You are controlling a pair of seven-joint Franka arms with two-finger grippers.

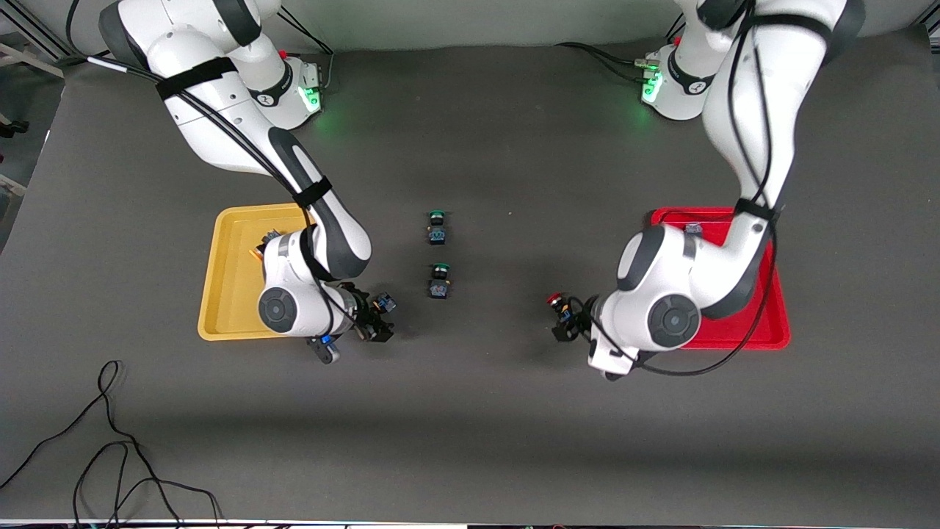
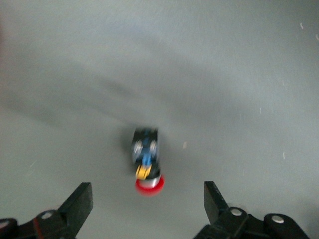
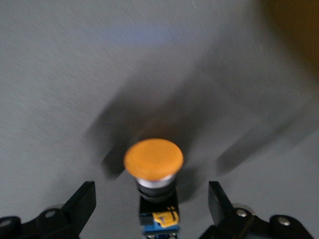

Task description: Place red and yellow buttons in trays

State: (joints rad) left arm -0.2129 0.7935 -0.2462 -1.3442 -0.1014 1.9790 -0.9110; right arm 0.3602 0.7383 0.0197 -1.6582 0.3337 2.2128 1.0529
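Observation:
I need to place the red-capped button in the red tray, so my left gripper needs to grab it by its black body (image 2: 145,149) next.
A red-capped button (image 1: 556,300) lies on the dark table beside the red tray (image 1: 780,323). My left gripper (image 1: 567,328) hangs open over it. In the left wrist view the button (image 2: 147,169) lies between the spread fingers (image 2: 79,199), untouched, under my left gripper (image 2: 147,195). An orange-yellow-capped button (image 1: 385,302) lies beside the yellow tray (image 1: 213,279). My right gripper (image 1: 373,325) is open around it. In the right wrist view the button's cap (image 3: 153,159) shows between the fingers of my right gripper (image 3: 152,198), which do not touch it. One button (image 1: 267,239) lies in the yellow tray and another (image 1: 692,229) in the red tray.
Two green-capped buttons (image 1: 438,226) (image 1: 440,281) lie mid-table between the trays. Black cables (image 1: 110,448) trail over the table's corner nearest the front camera at the right arm's end.

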